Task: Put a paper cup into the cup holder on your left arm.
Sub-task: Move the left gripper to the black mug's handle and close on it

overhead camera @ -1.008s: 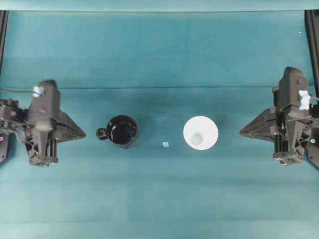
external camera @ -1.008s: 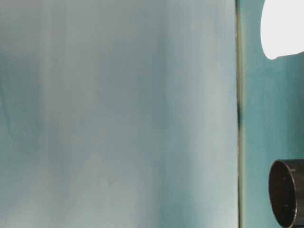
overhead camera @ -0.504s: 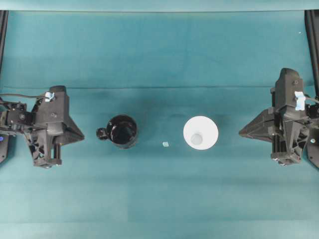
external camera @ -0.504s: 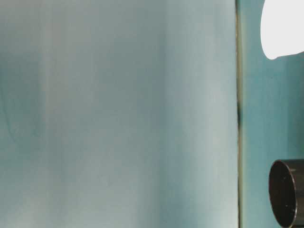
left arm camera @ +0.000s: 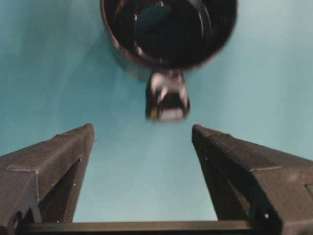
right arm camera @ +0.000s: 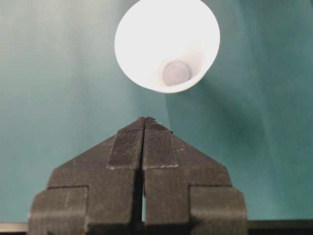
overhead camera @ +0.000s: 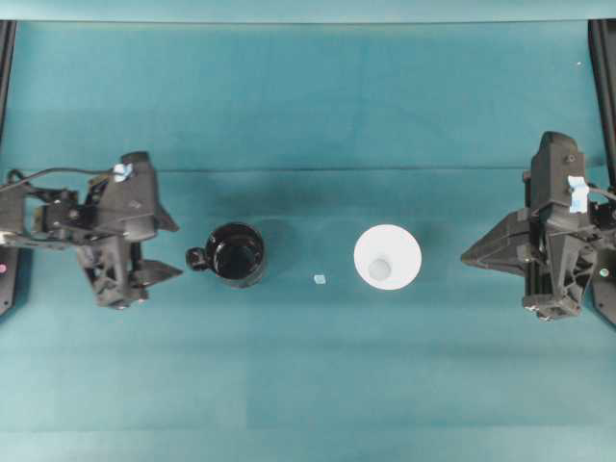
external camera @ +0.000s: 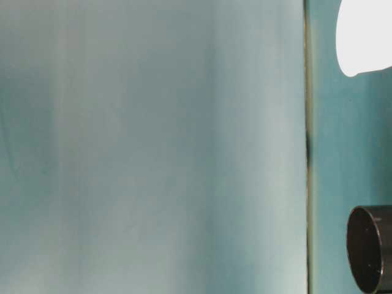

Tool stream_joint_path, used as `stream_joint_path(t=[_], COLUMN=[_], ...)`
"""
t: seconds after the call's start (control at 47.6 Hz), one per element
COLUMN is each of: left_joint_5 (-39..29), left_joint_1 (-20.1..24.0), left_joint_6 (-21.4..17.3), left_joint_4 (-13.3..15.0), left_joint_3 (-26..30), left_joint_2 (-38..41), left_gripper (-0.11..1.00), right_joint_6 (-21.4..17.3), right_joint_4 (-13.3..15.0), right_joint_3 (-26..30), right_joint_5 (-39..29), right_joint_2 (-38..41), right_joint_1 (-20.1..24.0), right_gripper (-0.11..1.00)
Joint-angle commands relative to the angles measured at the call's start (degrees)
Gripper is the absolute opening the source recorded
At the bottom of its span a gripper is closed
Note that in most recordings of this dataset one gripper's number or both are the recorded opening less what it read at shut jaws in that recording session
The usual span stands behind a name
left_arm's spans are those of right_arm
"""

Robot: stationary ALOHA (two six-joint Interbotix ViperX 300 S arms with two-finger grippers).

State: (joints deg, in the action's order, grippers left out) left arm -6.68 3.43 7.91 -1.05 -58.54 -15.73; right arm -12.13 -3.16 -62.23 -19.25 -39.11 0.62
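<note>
Next, my left gripper reaches the black cup holder and grabs its side knob (overhead camera: pixel 196 259), which leaves the cup holder's opening (overhead camera: pixel 238 253) free for the paper cup.
The glossy black cup holder (overhead camera: pixel 238 254) stands left of the table's middle, its small knob (overhead camera: pixel 196 258) pointing left. My left gripper (overhead camera: pixel 177 250) is open just left of that knob, empty and not touching it. In the left wrist view the fingers (left arm camera: pixel 58 156) spread wide below the knob (left arm camera: pixel 167 98) and holder (left arm camera: pixel 168 29). The white paper cup (overhead camera: pixel 387 257) stands upright right of centre, mouth up. My right gripper (overhead camera: pixel 466 257) is shut and empty, pointing at the cup (right arm camera: pixel 167 44) from a short way off.
A tiny pale paper scrap (overhead camera: pixel 320 279) lies between holder and cup. Black frame posts (overhead camera: pixel 604 77) run along both side edges. The table-level view catches only part of the cup (external camera: pixel 366 37) and the holder (external camera: pixel 370 248) at its right edge.
My left gripper has opened wide and moved right, close to the holder's knob. The right arm has shifted only slightly. Cup and holder have stayed put.
</note>
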Motion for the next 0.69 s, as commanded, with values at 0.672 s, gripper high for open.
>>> stream_joint_path(t=[0.672], left_joint_5=[2.1], left_joint_1=[0.0], left_joint_6=[0.3], left_joint_4=[-0.1], left_joint_3=[4.7], left_joint_2=[7.2], left_gripper=[0.86], right_joint_6=[-0.8], right_joint_4=[0.0], right_joint_3=[1.4], right_joint_5=[-0.7], right_joint_2=[-0.2], right_joint_1=[0.4], right_gripper=[-0.04])
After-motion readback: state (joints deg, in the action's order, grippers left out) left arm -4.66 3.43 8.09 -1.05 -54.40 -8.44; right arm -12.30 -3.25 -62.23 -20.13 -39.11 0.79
